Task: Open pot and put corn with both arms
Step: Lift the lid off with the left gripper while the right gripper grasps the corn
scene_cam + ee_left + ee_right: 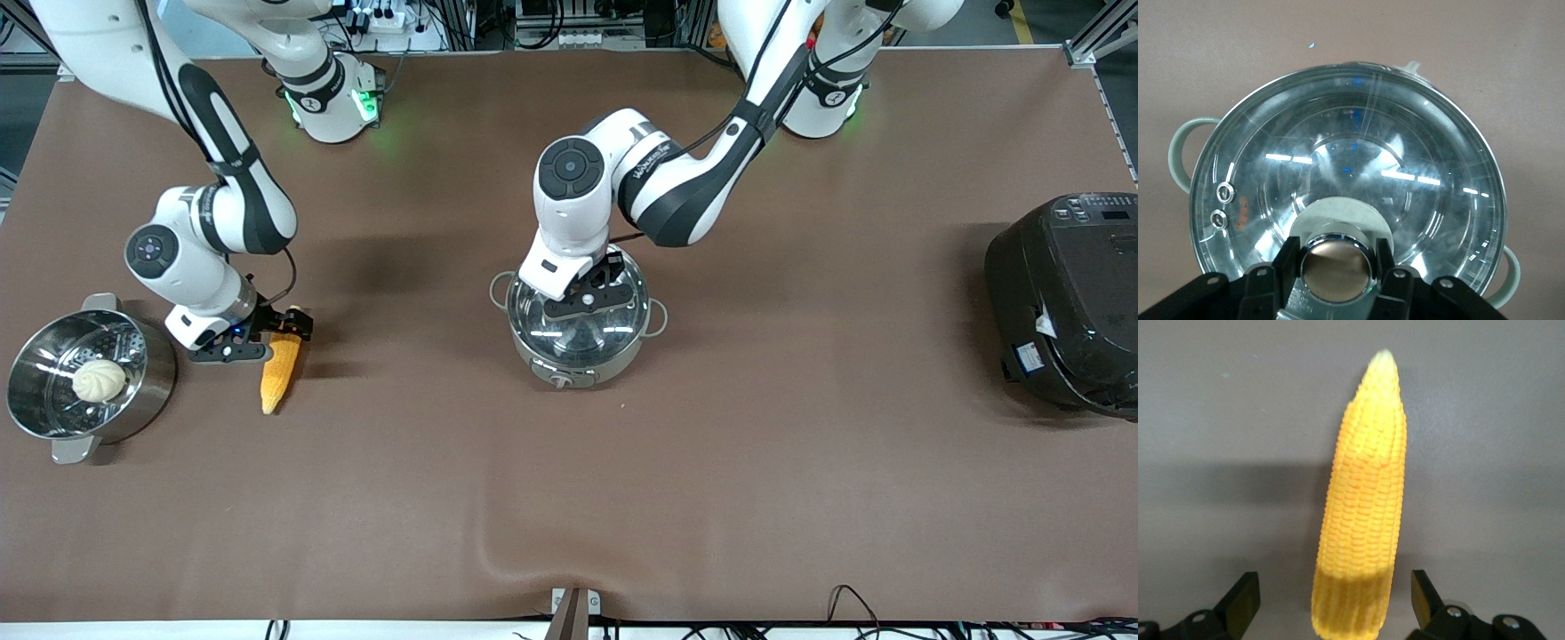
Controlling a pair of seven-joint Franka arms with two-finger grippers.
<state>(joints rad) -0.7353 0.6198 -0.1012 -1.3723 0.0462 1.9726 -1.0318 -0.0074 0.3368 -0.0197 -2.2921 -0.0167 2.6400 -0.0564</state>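
I need to put the corn into the steel pot [560, 369], so I should next grab it by its thick end [283, 348] with my right gripper.
The steel pot [560, 369] stands at the table's middle with its clear glass lid [573, 336] on. My left gripper [594, 293] is over the lid, and in the left wrist view [1337, 257] its fingers [1289, 260] press both sides of the shiny lid knob [1337, 270]. The lid [1351, 167] sits flat on the pot. The yellow corn [280, 369] lies on the table toward the right arm's end, tip toward the front camera. My right gripper [269, 336] is open astride its thick end [1358, 520], with gaps on both sides [1335, 587].
A steel steamer pot [53, 427] with a white bun [98, 380] in it stands beside the corn at the right arm's end. A big black rice cooker [1067, 302] stands at the left arm's end. Brown cloth covers the table.
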